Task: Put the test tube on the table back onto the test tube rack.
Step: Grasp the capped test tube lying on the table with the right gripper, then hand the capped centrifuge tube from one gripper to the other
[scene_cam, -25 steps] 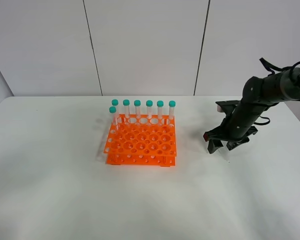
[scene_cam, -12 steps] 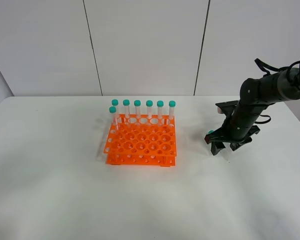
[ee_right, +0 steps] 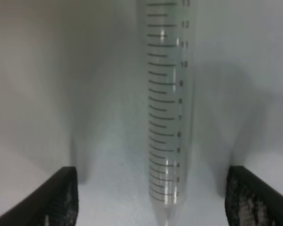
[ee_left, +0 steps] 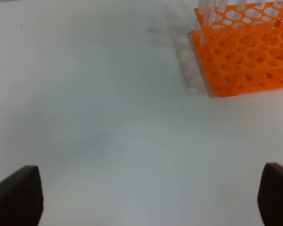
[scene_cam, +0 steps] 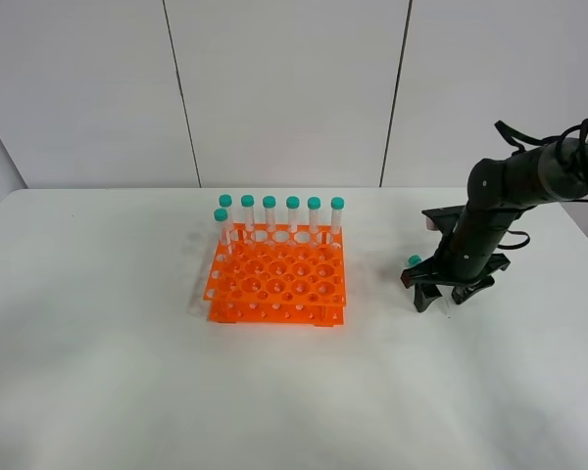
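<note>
My right gripper should close on the test tube: both fingers meet their shadows on the tabletop, on either side of the test tube's lower end.
The test tube lies on the white table, clear with dark graduation marks. In the exterior view only its teal cap shows beside the arm. My right gripper sits low over it, open, and in the right wrist view the tube runs between the dark fingertips without touching them. The orange test tube rack stands left of it, with several teal-capped tubes along its back row. My left gripper is open over bare table, with the rack ahead of it.
A white panelled wall runs behind the table. The right arm's black cables loop above the table's right end. Bare table surface lies between the rack and the right gripper.
The right gripper has come down toward the table and shifted slightly right over the tube. The tube's teal cap now shows beside it. The rack has not moved.
</note>
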Available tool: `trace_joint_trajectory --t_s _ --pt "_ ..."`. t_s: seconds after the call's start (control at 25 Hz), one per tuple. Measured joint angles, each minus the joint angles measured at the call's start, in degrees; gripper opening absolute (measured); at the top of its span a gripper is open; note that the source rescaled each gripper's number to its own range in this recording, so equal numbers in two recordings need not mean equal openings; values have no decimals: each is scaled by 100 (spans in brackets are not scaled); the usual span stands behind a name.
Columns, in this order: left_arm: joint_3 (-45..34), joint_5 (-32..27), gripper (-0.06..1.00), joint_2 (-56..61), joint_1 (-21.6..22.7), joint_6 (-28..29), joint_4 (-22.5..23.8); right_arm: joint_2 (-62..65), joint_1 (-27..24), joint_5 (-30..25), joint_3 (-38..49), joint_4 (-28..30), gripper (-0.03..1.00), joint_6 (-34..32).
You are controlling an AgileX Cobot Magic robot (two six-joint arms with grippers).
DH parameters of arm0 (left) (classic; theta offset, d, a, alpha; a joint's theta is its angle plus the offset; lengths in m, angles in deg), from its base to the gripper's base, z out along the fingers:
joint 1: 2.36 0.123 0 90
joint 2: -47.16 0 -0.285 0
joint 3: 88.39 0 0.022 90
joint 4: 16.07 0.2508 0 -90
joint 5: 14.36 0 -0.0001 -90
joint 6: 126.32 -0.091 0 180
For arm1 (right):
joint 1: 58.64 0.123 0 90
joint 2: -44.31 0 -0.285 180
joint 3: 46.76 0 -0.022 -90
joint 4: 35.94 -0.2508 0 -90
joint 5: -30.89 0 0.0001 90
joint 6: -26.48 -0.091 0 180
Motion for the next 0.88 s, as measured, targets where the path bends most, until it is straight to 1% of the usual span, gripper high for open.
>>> trace_joint_trajectory --t_s 0.24,0.32,0.36,0.4,0.52,0.56,0.72,0.88 --pt "0 0 100 0 0 0 0 -39 0 -14 -25 -22 91 0" --pt "0 0 100 0 0 0 0 -46 0 -14 -30 -22 84 0" --pt "0 0 100 0 0 0 0 -46 0 -14 -30 -22 74 0" --pt "0 0 100 0 0 0 0 -51 0 -14 -30 -17 59 0" --pt "0 0 100 0 0 0 0 -62 0 -20 -30 54 0 0" --pt "0 0 100 0 0 0 0 -67 0 -20 -30 73 3 -13" --pt "0 0 100 0 0 0 0 -67 0 -32 -30 129 3 -24" --pt "0 0 100 0 0 0 0 -52 0 -162 -36 334 3 -24"
